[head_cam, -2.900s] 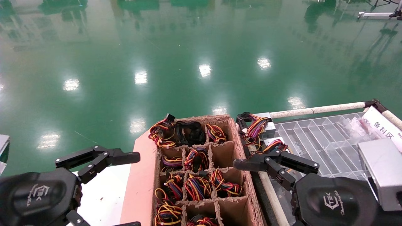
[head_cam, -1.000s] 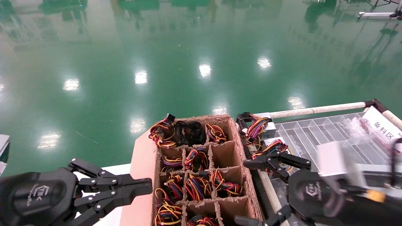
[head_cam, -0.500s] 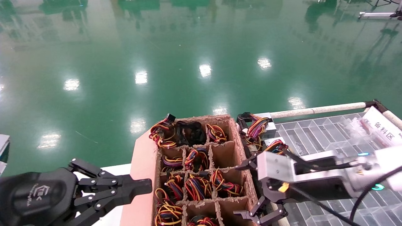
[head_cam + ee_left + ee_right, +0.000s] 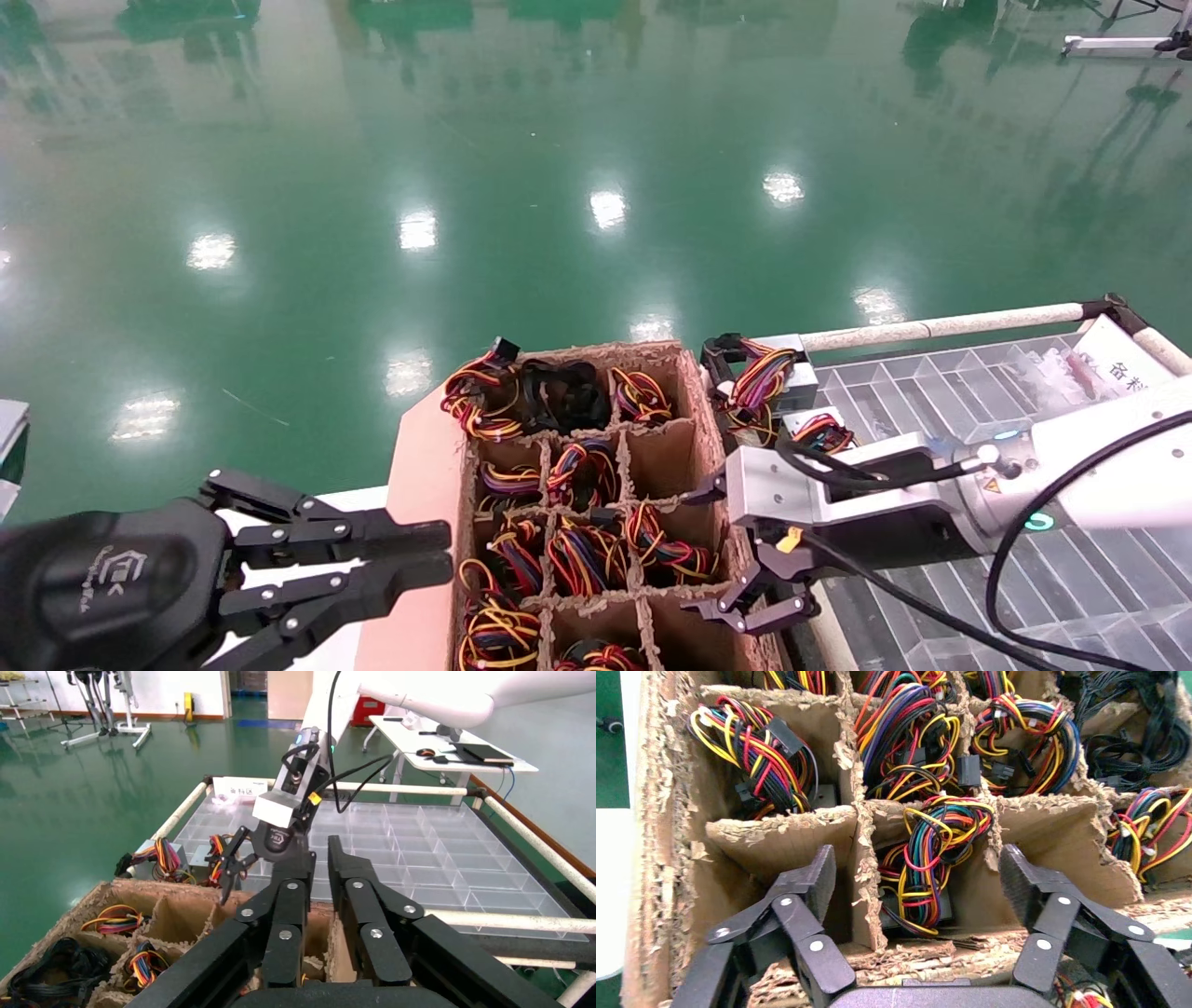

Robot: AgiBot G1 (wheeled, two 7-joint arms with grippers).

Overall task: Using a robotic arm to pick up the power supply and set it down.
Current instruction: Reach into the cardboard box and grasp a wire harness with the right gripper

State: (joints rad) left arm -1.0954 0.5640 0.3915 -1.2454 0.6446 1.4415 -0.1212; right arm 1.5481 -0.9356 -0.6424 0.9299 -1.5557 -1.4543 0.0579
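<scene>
My right gripper should next grab the power supply's looped coloured wires to lift it out of the carton (image 4: 663, 853).
The robotic arm's silver wrist block (image 4: 773, 485) hangs over the right side of the brown carton (image 4: 698, 410). My right gripper (image 4: 750, 610) points down from it and is open. In the right wrist view, a power supply (image 4: 933, 846) with a red, yellow and purple wire loop lies in the compartment below the right gripper (image 4: 919, 881). The fingers (image 4: 814, 881) stand above the carton walls and touch nothing. Two more power supplies (image 4: 764, 377) rest at the clear tray's far left corner. My left gripper (image 4: 447, 554) is parked at the carton's left, fingers a narrow gap apart and empty.
Most carton compartments hold wire bundles (image 4: 582, 554), and a few on the right are bare. The clear compartment tray (image 4: 931, 391) lies right of the carton, framed by white rails (image 4: 941, 326). The carton's pink flap is folded out on its left side. Green floor lies beyond.
My right arm has swung in from the right and turned its gripper down over the carton, then edged left. The left gripper went from open to shut, and its fingertips now stand slightly apart.
</scene>
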